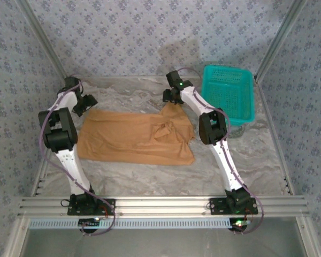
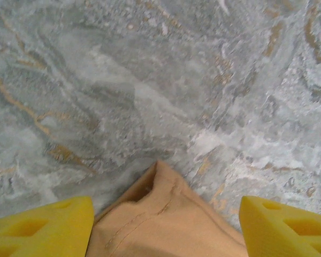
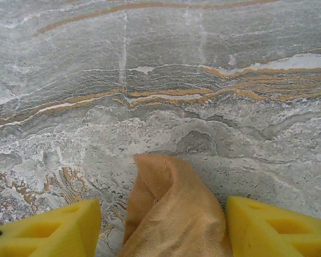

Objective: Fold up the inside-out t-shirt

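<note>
I should next grab the inside-out t-shirt (image 1: 134,138) by the rolled point at its far corner (image 1: 172,106) with my right gripper. Then I can fold that side of the t-shirt over.
The inside-out t-shirt (image 1: 134,138) lies spread on the marble table, tan, with a small bunched fold right of its middle. My left gripper (image 1: 85,104) hovers at the shirt's far left corner. In the left wrist view that gripper (image 2: 166,227) is open, and a stitched corner of the t-shirt (image 2: 160,214) pokes up between the yellow pads (image 2: 43,227). My right gripper (image 1: 171,99) stands at the shirt's far right corner. It (image 3: 163,227) is open too, with a rolled point of the t-shirt (image 3: 171,214) between its pads (image 3: 273,227).
A teal plastic basket (image 1: 228,93) stands at the back right, close to the right arm. Patterned walls close in the back and both sides. An aluminium rail (image 1: 160,206) runs along the near edge. Bare marble (image 1: 150,176) lies in front of the shirt.
</note>
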